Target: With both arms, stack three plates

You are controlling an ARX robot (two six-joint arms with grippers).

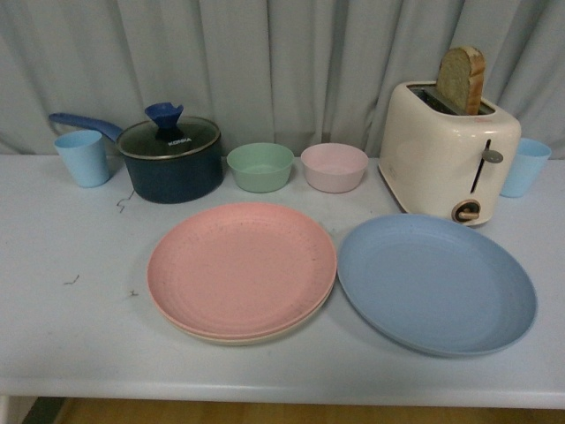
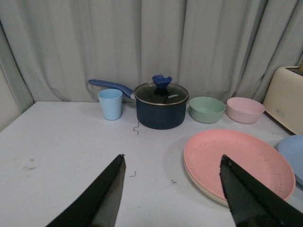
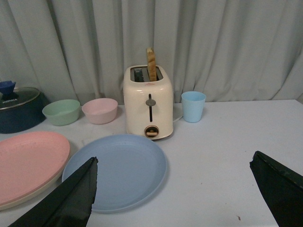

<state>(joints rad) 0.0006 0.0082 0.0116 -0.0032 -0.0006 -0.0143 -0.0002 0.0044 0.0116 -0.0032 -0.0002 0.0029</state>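
Next, my right gripper takes hold of the blue plate by its rim (image 1: 532, 300) to stack the blue plate on the pink plate (image 1: 241, 267).
In the front view a pink plate (image 1: 241, 267) lies on top of a cream plate (image 1: 265, 336), of which only the rim shows. A blue plate (image 1: 436, 283) lies alone on the table to their right, nearly touching them. Neither arm shows in the front view. My left gripper (image 2: 171, 163) is open over bare table, with the pink plate (image 2: 236, 161) by its right finger. My right gripper (image 3: 174, 163) is open too; the blue plate (image 3: 116, 170) lies near its left finger, and the pink plate (image 3: 26, 161) is further off.
Along the back stand a light blue cup (image 1: 84, 157), a dark blue lidded saucepan (image 1: 170, 157), a green bowl (image 1: 259, 167), a pink bowl (image 1: 334, 167), a cream toaster (image 1: 448, 152) holding a bread slice, and another blue cup (image 1: 525, 166). A grey curtain hangs behind.
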